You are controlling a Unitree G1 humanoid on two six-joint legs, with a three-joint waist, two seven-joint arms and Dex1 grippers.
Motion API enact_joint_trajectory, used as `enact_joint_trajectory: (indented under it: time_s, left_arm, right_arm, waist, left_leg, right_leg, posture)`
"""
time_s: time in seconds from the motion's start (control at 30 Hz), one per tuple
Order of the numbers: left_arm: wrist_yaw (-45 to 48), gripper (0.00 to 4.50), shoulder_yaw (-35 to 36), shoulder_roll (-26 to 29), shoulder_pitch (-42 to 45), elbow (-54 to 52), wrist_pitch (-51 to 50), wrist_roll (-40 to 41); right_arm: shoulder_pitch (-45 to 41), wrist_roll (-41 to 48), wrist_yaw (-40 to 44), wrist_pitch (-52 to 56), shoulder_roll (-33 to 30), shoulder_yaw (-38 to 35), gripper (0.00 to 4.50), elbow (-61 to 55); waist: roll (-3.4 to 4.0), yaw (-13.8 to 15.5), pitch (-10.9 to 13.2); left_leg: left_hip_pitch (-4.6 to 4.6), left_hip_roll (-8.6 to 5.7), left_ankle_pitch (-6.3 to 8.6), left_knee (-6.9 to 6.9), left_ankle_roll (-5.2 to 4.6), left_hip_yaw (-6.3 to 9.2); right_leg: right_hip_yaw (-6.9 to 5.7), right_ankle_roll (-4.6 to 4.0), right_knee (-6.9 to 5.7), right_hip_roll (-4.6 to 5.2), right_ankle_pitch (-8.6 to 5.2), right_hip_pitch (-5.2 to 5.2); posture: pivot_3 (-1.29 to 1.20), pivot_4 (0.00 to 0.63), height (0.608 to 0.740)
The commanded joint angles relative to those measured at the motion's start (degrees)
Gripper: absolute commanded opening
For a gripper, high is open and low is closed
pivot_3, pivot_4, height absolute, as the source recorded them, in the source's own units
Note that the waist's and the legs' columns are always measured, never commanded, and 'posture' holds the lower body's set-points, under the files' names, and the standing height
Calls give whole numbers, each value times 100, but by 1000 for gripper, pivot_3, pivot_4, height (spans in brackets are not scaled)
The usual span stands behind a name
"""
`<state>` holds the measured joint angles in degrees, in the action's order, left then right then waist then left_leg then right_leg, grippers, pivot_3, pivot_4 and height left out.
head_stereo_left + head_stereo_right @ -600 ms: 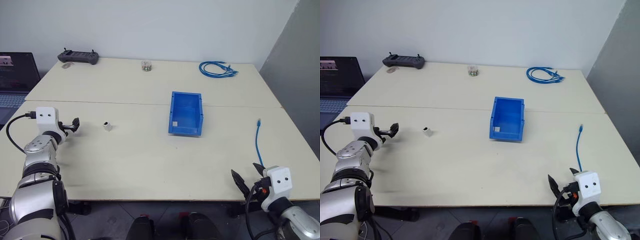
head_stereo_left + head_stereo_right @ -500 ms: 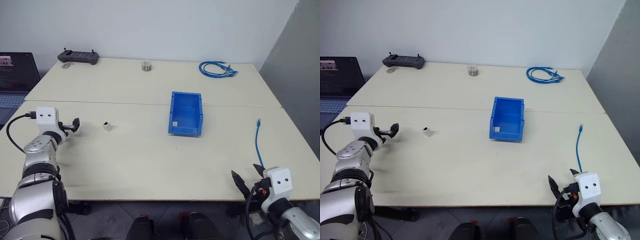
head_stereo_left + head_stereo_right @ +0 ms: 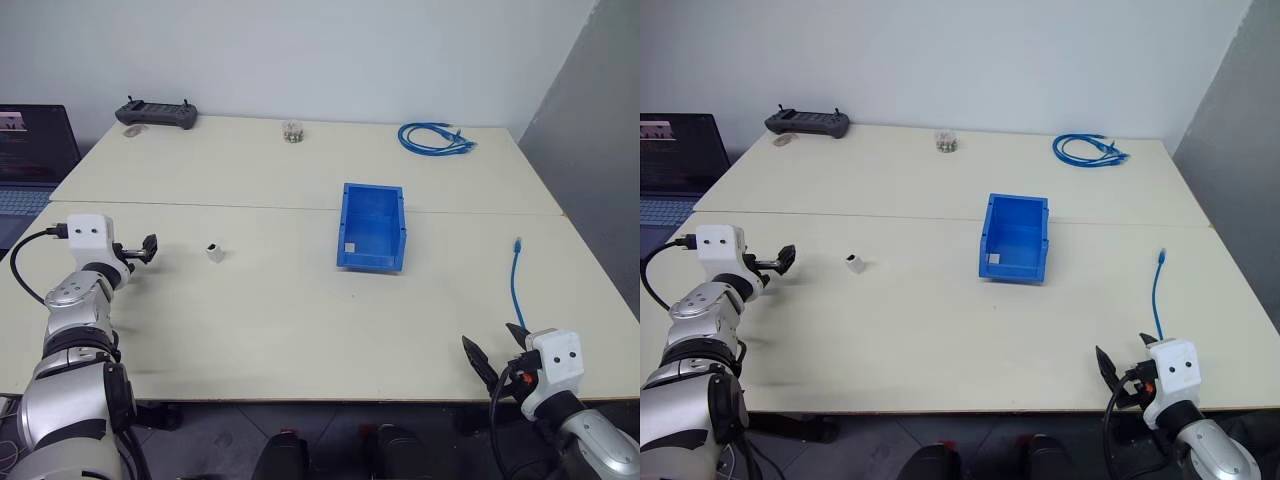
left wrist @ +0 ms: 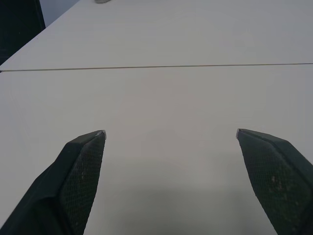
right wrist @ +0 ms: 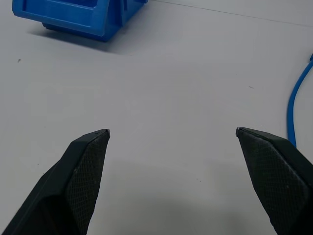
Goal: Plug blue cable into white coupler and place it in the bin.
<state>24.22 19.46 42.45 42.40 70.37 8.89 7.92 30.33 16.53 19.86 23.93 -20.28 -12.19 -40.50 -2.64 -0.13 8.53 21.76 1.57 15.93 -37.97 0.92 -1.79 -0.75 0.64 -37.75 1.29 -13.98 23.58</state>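
Note:
My right gripper grabs the blue cable by its plug end next. Then it plugs the blue cable into the white coupler.
The blue cable lies straight on the right side of the table, its clear plug at the far end. Left of the table's centre stands the tiny white coupler. Between them sits the blue bin, with a small white square at its front lip. My left gripper hovers open to the left of the coupler, apart from it. My right gripper is open at the front edge, just short of the cable's near end. The right wrist view shows the bin and the cable beyond open fingers.
A coiled bundle of blue cables lies at the back right. At the back left there is a black controller, with a small jar at the back middle. A laptop stands off the left edge.

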Motion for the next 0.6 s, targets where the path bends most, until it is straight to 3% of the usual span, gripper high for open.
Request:
enact_joint_trajectory:
  time_s: [0.03, 0.6]
  left_arm:
    - [-44, 4500, 60, 126, 43, -200, 96, 57]
    - [44, 4500, 3, 99, -21, -421, 182, 31]
  right_arm:
    - [-10, -1, -24, -10, -33, -47, 4399, -251]
    - [-100, -54, -87, -25, -9, 59, 4399, -182]
  waist:
    - [0, 0, 0]
    - [0, 0, 0]
  left_leg:
    - [0, 0, 0, 0, 0, 0]
    - [0, 0, 0, 0, 0, 0]
  right_leg:
    - [0, 0, 0, 0, 0, 0]
    - [0, 0, 0, 0, 0, 0]
  posture:
    - [0, 150, 740]
    - [0, 150, 740]
